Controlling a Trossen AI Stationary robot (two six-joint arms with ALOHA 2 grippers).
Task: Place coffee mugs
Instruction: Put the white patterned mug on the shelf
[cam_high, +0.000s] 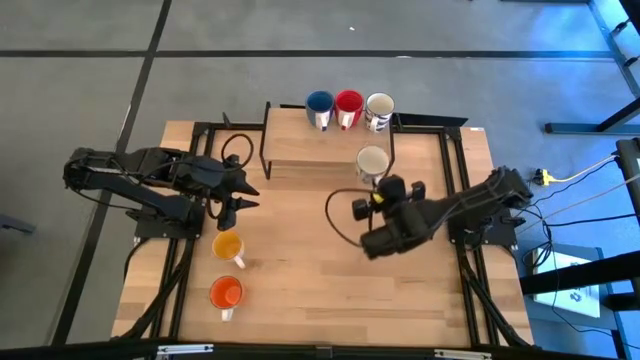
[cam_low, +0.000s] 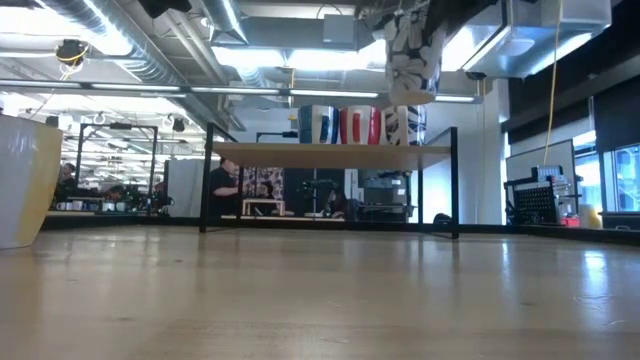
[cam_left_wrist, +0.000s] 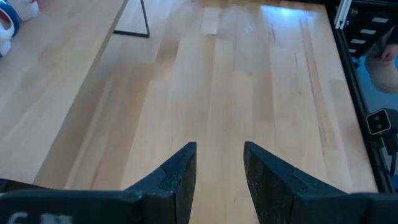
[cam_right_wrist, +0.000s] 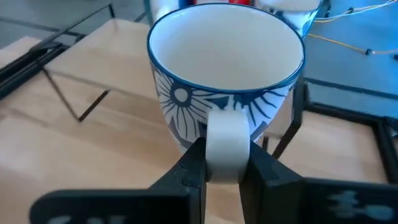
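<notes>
The white mug (cam_high: 372, 163) hangs short of the shelf top (cam_high: 320, 135), over its near edge, so the robot's right gripper needs to move the mug about 11 cm farther over the shelf, toward the row of mugs, and lower it about 4 cm before it lets go.
On a raised wooden shelf (cam_high: 300, 140) at the table's far side stand a blue mug (cam_high: 319, 103), a red mug (cam_high: 348, 103) and a white printed mug (cam_high: 379, 105). My right gripper (cam_right_wrist: 226, 171) is shut on a second white mug with dark blue print (cam_right_wrist: 227, 68), which hangs over the shelf's near right corner (cam_high: 372, 160). In the low view this mug (cam_low: 412, 60) is higher than the shelf row. A yellow-orange mug (cam_high: 228, 245) and an orange mug (cam_high: 226, 293) stand on the table at the near left. My left gripper (cam_high: 250, 197) hovers open beyond them, nothing between its fingers (cam_left_wrist: 180, 177). My right gripper pinches the white mug's handle (cam_right_wrist: 226, 146) between its two fingers, one finger on each flat side of the loop. The fingers come from the table's near right side, slanting down. The mug is upright, mouth up, lifted clear of table and shelf.
The shelf stands on thin black metal legs (cam_high: 266, 130). Black frame rails (cam_high: 462, 200) run along both sides of the table, and a black cable loop (cam_high: 335, 215) lies near the right arm. Bare wood lies in the table's middle and near right.
</notes>
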